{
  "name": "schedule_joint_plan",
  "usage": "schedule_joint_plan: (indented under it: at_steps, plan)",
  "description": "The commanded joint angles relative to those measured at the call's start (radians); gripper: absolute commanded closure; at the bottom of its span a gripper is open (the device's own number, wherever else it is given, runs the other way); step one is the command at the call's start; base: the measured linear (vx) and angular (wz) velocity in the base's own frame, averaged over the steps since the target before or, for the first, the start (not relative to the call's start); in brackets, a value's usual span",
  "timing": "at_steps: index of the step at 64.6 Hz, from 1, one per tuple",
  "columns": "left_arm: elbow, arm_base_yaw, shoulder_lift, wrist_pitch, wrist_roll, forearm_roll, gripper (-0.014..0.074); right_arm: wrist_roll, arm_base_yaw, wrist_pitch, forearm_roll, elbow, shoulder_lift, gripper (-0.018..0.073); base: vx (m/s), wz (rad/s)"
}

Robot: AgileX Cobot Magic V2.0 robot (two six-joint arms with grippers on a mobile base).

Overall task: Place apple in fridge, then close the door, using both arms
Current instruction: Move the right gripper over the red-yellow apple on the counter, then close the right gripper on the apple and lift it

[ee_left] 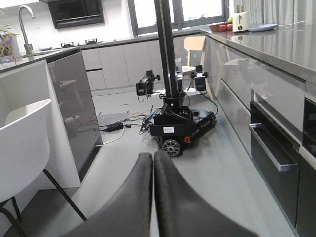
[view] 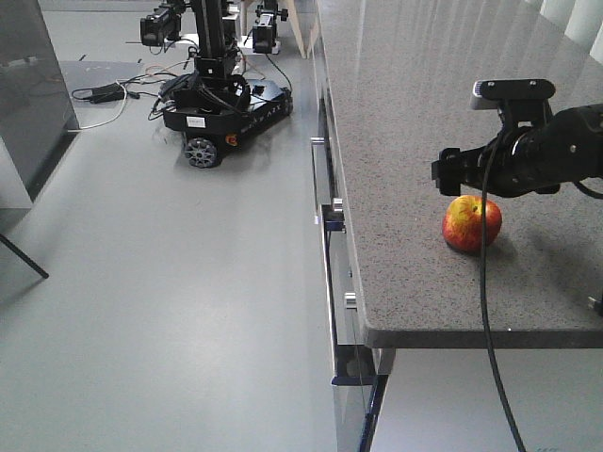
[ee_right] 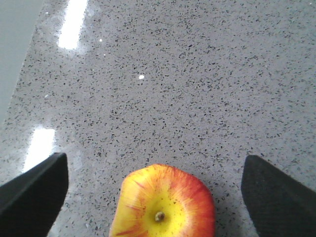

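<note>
The right gripper picks up the apple by its round sides, around the stem dimple [ee_right: 159, 216], next, to place the apple in the fridge.
The apple [view: 472, 223], red with yellow patches, rests on the speckled grey countertop [view: 424, 94] near its front edge. In the right wrist view the apple [ee_right: 163, 202] lies stem dimple up, low between the two black fingers [ee_right: 34, 192]. My right gripper [ee_right: 154, 159] is open wide, hanging just above the apple without touching it; from the front it [view: 466, 184] hovers over the fruit. My left gripper [ee_left: 153, 157] is shut with nothing in it, aimed out over the floor. The fridge and its door are out of view.
Another wheeled robot [view: 221, 104] [ee_left: 180, 126] stands on the grey floor with cables around it. Drawer fronts with metal handles [view: 325, 217] run under the counter. A dark grey counter cabinet [ee_left: 74, 108] and a white chair [ee_left: 22, 143] stand at the left.
</note>
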Motion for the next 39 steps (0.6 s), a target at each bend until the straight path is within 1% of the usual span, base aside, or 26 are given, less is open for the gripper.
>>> schedule_joint_plan:
  at_steps: [1,29,39]
  plan:
    - [0.028,0.001,-0.016,-0.069,-0.008,-0.002,0.0601,-0.001,-0.004,-0.06,-0.016,-0.033,-0.022,-0.0105,0.0,0.0]
    - [0.028,0.001,-0.016,-0.069,-0.008,-0.002,0.0601,0.016,-0.006,-0.04,-0.019,-0.033,0.078,-0.0086,0.0,0.0]
    - [0.028,0.001,-0.016,-0.069,-0.008,-0.002,0.0601,0.016,-0.006,-0.041,-0.019,-0.031,0.089,-0.0064,0.0,0.0]
